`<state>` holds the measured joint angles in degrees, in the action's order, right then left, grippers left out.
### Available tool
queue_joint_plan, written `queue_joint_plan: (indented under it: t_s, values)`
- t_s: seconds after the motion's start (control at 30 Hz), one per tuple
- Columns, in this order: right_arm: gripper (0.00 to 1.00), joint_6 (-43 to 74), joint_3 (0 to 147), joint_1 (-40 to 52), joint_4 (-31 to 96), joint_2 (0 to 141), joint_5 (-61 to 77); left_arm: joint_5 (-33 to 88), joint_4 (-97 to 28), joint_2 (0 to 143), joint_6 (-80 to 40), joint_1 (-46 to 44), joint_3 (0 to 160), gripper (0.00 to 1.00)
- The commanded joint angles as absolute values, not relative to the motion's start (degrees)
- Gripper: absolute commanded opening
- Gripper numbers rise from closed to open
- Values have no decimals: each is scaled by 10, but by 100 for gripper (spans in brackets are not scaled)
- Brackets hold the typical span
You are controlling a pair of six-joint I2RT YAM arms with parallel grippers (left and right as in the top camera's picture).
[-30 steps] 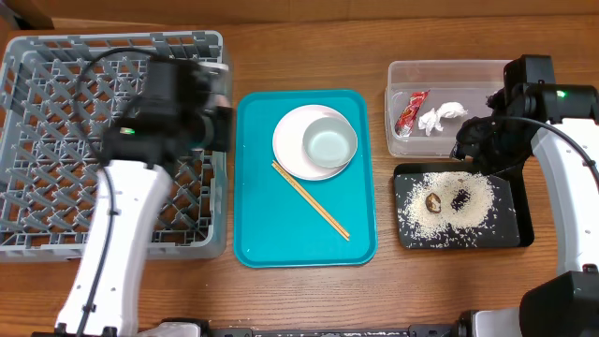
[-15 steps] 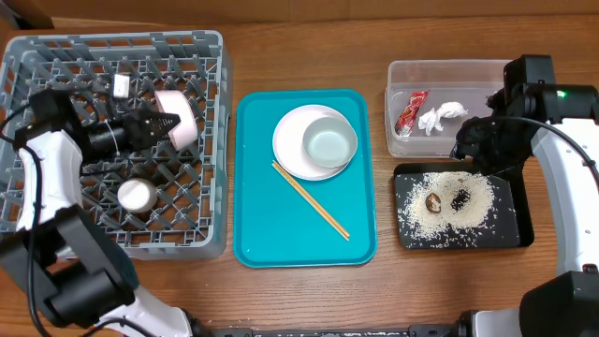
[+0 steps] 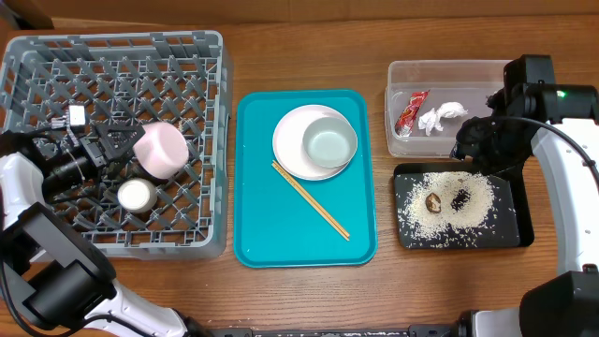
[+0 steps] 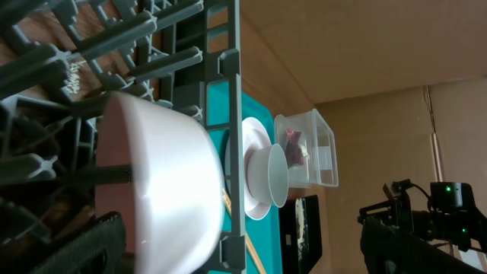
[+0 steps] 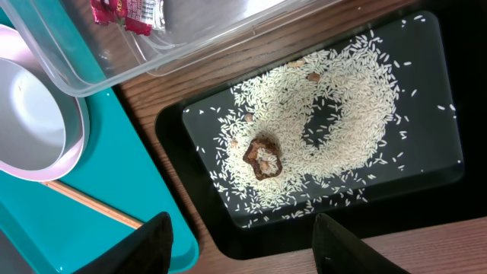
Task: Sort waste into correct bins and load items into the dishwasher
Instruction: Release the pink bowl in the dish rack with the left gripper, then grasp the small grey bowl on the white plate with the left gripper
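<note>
My left gripper should next grab the grey-white bowl by its rim (image 3: 306, 145), so the bowl's base stays free. Then it can load the bowl into the dishwasher rack (image 3: 187, 42).
The pink bowl (image 3: 161, 150) lies tipped on its side on the floor of the grey dishwasher rack (image 3: 187, 42), beside the white cup (image 3: 137, 195). My left gripper (image 3: 114, 142) is just left of the bowl and open; in the left wrist view the pink bowl (image 4: 163, 183) sits near one finger, ungripped. The white plate (image 3: 292, 154) holds the grey-white bowl (image 3: 329, 146), with chopsticks (image 3: 311, 200) beside them. The clear tub (image 3: 398, 80) holds the wrapper (image 3: 411, 110) and tissue (image 3: 440, 117). Rice (image 5: 342, 106) and a brown bit (image 5: 262, 156) lie in the black tray (image 3: 519, 220). My right gripper (image 5: 240, 240) hangs open over that tray, holding nothing.
Plate, bowl and chopsticks rest on the teal tray (image 3: 262, 225) in the middle of the wooden table. The left arm reaches across the rack's front left corner. The right arm (image 3: 552, 140) stands along the table's right edge, beside the tub.
The left gripper carried the pink bowl down and left into the rack, opened and released it. The right arm has not moved.
</note>
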<state>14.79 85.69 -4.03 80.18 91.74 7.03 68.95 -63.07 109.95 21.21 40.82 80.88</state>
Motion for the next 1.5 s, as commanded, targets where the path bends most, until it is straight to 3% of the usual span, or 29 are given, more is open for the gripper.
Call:
queue_joint_plan:
  t_s: [0.0, 0.27, 0.47, 0.63, 0.83, 1.17, 1.23, 1.3, 1.33, 1.4, 1.47]
  values:
    - [61, 150, 860, -40, 801, 902, 65, 689, -634, 1070, 218, 401, 819, 100]
    - [61, 150, 860, -40, 809, 902, 65, 587, -613, 892, 182, 311, 819, 100]
    - [61, 152, 860, -42, 827, 902, 12, 353, -561, 829, 81, 88, 819, 100]
    - [62, 156, 860, -73, 826, 902, 9, 217, -498, 883, 34, -120, 819, 100]
    - [72, 165, 860, -132, 827, 902, 48, 183, -419, 1014, 25, -258, 819, 100]
    - [74, 165, 860, -133, 827, 902, 48, 99, -419, 1148, 25, -315, 819, 100]
    - [74, 165, 860, -133, 826, 902, 48, 77, -420, 1142, 25, -313, 819, 82]
    - [74, 165, 860, -133, 826, 902, 48, 70, -415, 1127, 25, -308, 819, 41]
    - [74, 165, 860, -133, 827, 902, 48, 70, -413, 1122, 25, -307, 819, 31]
    - [74, 165, 860, -133, 827, 902, 48, 69, -413, 1113, 25, -305, 819, 28]
    - [74, 165, 860, -133, 827, 902, 48, 69, -413, 1112, 25, -305, 819, 17]
